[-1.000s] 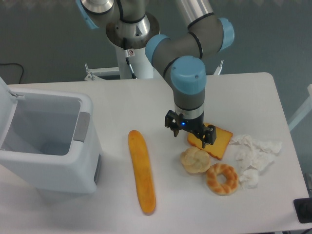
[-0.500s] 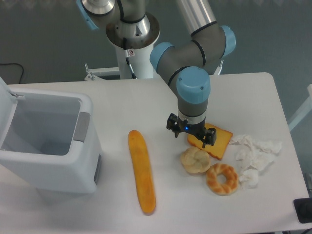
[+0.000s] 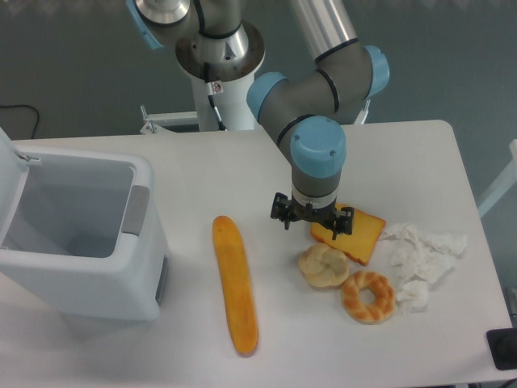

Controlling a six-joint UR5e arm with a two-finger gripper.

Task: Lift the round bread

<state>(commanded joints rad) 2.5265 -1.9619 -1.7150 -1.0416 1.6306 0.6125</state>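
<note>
Next, my gripper picks up the round bread by its edge [image 3: 325, 251] beside the toast.
The round bread [image 3: 325, 266] is a small pale beige bun with a lumpy top, lying on the white table between the toast and the ring bread. My gripper [image 3: 313, 222] hangs above the table just behind the bun, a little to its left. Its two dark fingers are spread apart with nothing between them, so it is open. The right finger overlaps the back left part of the toast in the top view.
A golden ring-shaped bread [image 3: 368, 297] touches the bun's front right. A long baguette [image 3: 234, 282] lies to the left. Crumpled white paper [image 3: 423, 257] sits at the right. A large white bin [image 3: 77, 233] stands open at the table's left.
The gripper has turned about its vertical axis, so its fingers now line up nearly level left to right. It has shifted slightly and stays above the spot behind the bun.
</note>
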